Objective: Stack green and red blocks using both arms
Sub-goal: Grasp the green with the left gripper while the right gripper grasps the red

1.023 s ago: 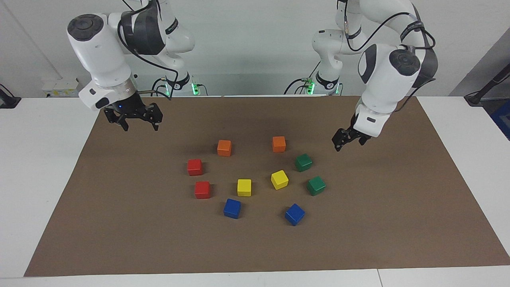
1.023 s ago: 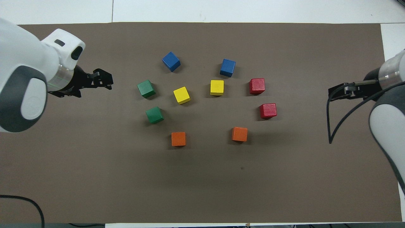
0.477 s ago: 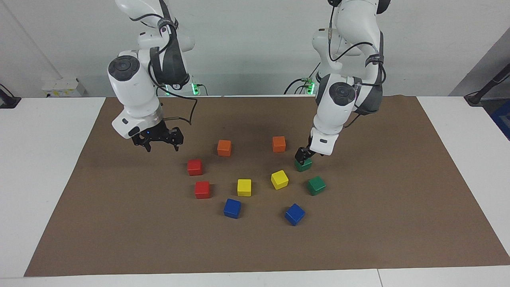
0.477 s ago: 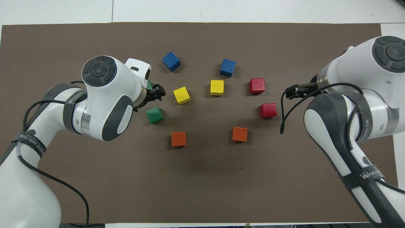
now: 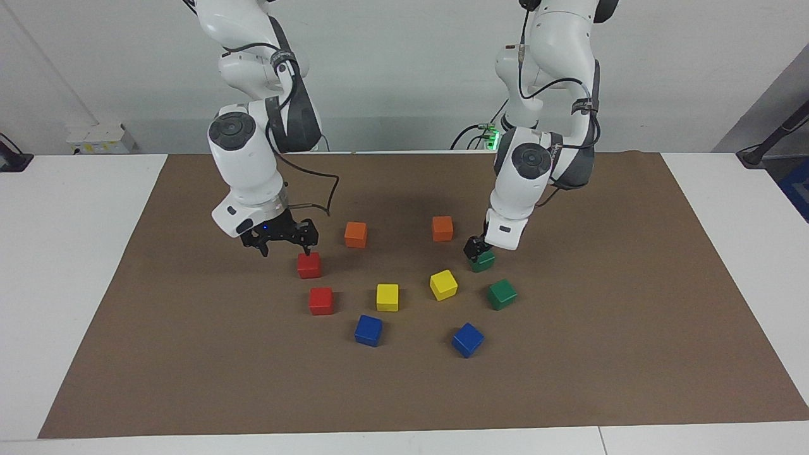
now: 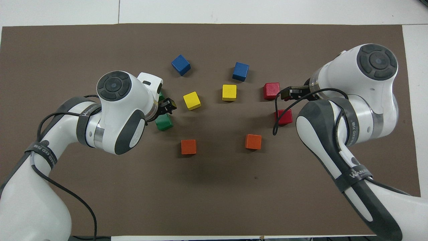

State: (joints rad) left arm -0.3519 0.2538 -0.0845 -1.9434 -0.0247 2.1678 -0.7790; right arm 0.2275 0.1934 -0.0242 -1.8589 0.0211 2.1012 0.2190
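Note:
My left gripper's fingers hover above the nearer green block's exposed top [image 6: 164, 122], so it is too early to close on the block and lowering comes first.
Two green blocks lie toward the left arm's end: the nearer one [image 5: 485, 261] [image 6: 164, 123] and the farther one [image 5: 502, 294], which the arm mostly hides in the overhead view. Two red blocks lie toward the right arm's end: the nearer [image 5: 309, 265] [image 6: 284, 117] and the farther [image 5: 321, 301] [image 6: 271, 91]. My left gripper [image 5: 474, 248] [image 6: 168, 105] is low at the top of the nearer green block. My right gripper [image 5: 285, 246] [image 6: 287, 94] is open, well above the mat, with one fingertip [image 5: 308, 248] over the nearer red block's edge.
Two orange cubes [image 5: 356, 234] [image 5: 442, 228] lie nearest the robots. Two yellow cubes [image 5: 387, 297] [image 5: 443, 284] sit in the middle, two blue cubes [image 5: 368, 330] [image 5: 468, 339] farthest out. All rest on a brown mat [image 5: 189, 354].
Both arms swung in from the mat's ends. The left gripper came down onto the nearer green block. The right gripper moved in and lowered toward the nearer red block. No block moved.

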